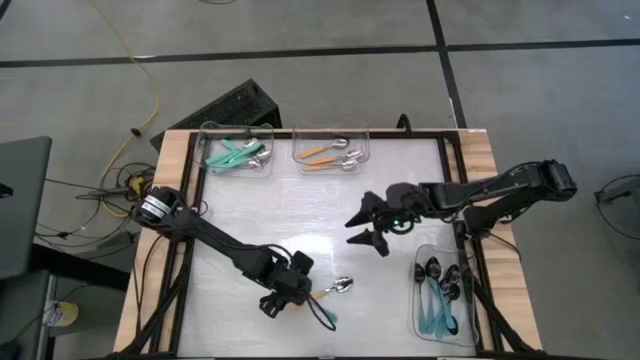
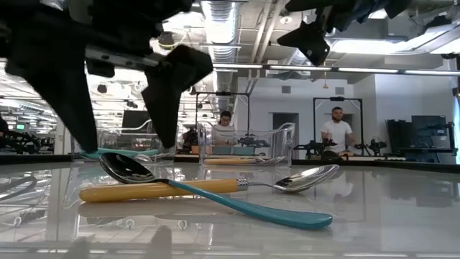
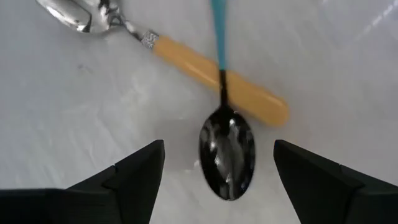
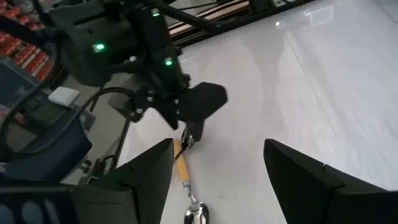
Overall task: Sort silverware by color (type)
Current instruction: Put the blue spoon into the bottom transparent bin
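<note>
The left gripper's fingers are above the black bowl (image 3: 227, 152), so they would miss the bowl if they closed now. The left gripper should go lower first, then close on the bowl.
Two spoons lie crossed near the table's front edge. One has a black bowl (image 3: 227, 152) and a teal handle (image 2: 273, 212). The other has a silver bowl (image 2: 310, 178) and an orange handle (image 3: 217, 81). The black spoon's neck rests on the orange handle. My left gripper (image 1: 298, 293) is open just above them. Its fingers (image 3: 140, 177) stand on either side of the black bowl without touching it. My right gripper (image 1: 352, 228) is open and empty above the middle of the table.
A clear bin (image 1: 237, 150) at the far left holds teal-handled spoons. One beside it (image 1: 330, 150) holds orange-handled spoons. A bin (image 1: 440, 295) at the near right holds black-bowled spoons with teal handles. People stand in the room behind the table.
</note>
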Controlling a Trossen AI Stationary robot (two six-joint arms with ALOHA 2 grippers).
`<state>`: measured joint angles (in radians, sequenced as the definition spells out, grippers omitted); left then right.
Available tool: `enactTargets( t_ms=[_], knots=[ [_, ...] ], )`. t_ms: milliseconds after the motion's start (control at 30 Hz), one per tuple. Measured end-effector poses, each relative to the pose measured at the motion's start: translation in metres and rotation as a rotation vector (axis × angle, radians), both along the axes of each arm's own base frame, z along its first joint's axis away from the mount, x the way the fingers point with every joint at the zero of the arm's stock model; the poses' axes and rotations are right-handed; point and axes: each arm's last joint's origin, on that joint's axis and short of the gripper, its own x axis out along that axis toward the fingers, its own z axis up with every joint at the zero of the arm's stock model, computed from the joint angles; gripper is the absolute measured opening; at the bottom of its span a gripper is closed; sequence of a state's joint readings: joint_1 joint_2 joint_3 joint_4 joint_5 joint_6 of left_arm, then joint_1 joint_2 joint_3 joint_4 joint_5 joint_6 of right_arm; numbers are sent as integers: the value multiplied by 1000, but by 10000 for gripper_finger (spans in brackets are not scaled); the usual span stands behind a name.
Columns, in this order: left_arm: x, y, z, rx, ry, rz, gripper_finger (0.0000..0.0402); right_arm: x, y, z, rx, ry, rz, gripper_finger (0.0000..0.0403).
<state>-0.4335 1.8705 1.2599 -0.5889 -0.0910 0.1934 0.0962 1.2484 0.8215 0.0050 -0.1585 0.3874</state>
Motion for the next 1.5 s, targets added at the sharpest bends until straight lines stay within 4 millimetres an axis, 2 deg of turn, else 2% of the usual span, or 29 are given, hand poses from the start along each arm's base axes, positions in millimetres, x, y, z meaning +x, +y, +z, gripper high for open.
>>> enactTargets(
  t_ms=[233, 500, 700, 933, 1067, 1200, 1367, 1500],
  knots=[
    [12, 8, -21, -28, 36, -7, 289, 0, 2, 0, -4, 2, 10, 274],
    [12, 7, -21, -89, 55, -115, 284, -1, 4, -1, -5, 11, 15, 274],
    [13, 7, -21, -92, 50, -134, 256, -1, 4, -1, -5, 10, 14, 274],
    [19, 7, -34, -123, 54, -138, 228, -1, 4, -1, 4, 15, 10, 274],
    [20, 8, -35, -118, 47, -142, 189, -1, 7, -1, 28, 22, 5, 274],
    [20, 8, -34, -118, 44, -139, 126, -2, 12, -1, 79, 40, 1, 274],
    [12, 23, -24, -66, 106, -112, 126, -5, 25, -1, 164, 66, 4, 274],
    [9, 43, 3, -17, 52, -79, 126, -8, 43, 2, 223, 59, -3, 274]
  ],
)
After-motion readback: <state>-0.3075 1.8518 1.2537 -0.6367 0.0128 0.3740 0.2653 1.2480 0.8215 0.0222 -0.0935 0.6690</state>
